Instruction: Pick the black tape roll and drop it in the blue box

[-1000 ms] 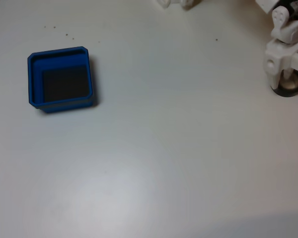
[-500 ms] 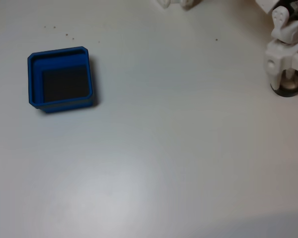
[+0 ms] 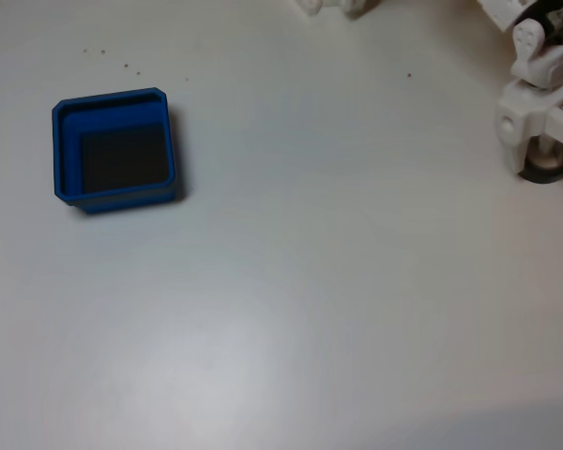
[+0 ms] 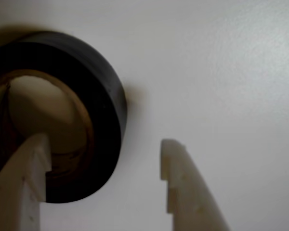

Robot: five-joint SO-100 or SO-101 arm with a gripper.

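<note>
Next, the gripper takes hold of the black tape roll by its side point(image 3: 535, 176) to drop it in the blue box.
The black tape roll point(image 4: 103, 91) lies flat on the white table, its beige core facing up. My gripper point(image 4: 104, 139) is open and straddles the roll's wall: one white finger point(image 4: 24, 178) sits inside the core hole, the other point(image 4: 183, 187) stands outside with a gap to the tape. In the fixed view the gripper point(image 3: 542, 157) hangs over the roll point(image 3: 549, 172) at the far right edge, covering most of it. The blue box point(image 3: 66, 150), with a dark floor, stands far off at the left of the table.
White table point(image 3: 310, 281) stretches between the roll and the box. White robot parts point(image 3: 333, 6) poke in at the top edge. A few dark specks point(image 3: 127, 66) lie behind the box.
The gripper body has shifted slightly left and tilted over the roll. The roll and the box stay where they were.
</note>
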